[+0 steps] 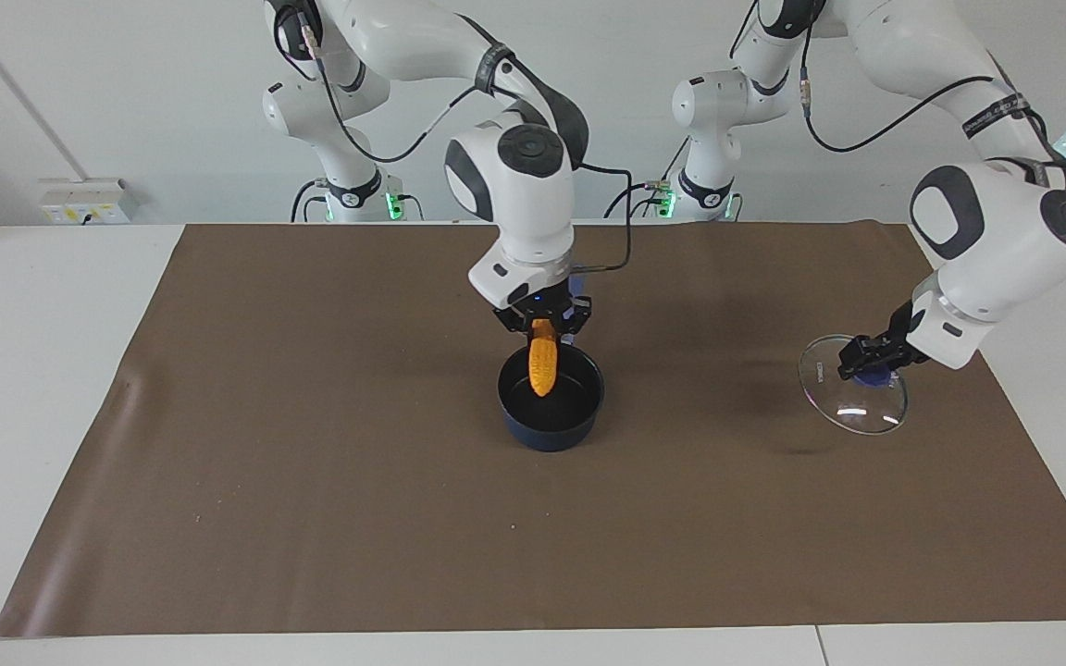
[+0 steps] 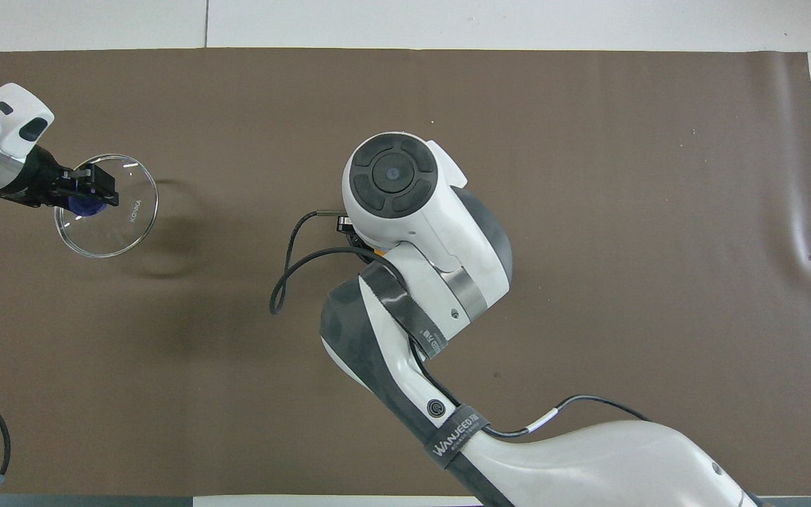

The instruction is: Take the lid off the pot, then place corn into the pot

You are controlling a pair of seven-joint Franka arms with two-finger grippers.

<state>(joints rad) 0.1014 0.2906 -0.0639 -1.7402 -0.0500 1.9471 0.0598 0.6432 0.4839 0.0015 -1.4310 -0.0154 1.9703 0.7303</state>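
My left gripper should keep holding the lid and lower it about 7 cm first before letting go, because the glass lid point(image 2: 117, 218) is still above the brown mat with its shadow off to the side, and it would fall if I opened my left gripper now.
The navy pot point(image 1: 551, 433) stands uncovered at the middle of the brown mat, its handle mostly hidden by the arm. My right gripper point(image 1: 543, 326) is over the pot, shut on the upper end of the yellow-orange corn point(image 1: 543, 365). The corn hangs upright with its lower end at the pot's mouth. My left gripper point(image 1: 869, 356) is shut on the blue knob of the glass lid point(image 1: 857, 402) and holds it tilted above the mat toward the left arm's end. In the overhead view the lid point(image 2: 117, 218) and left gripper point(image 2: 89, 190) show, while the right arm hides the pot.
The brown mat point(image 1: 311, 462) covers most of the white table point(image 1: 24, 370). A socket box point(image 1: 89, 199) sits on the wall by the right arm's end. A black cable point(image 2: 293, 267) loops from the right wrist.
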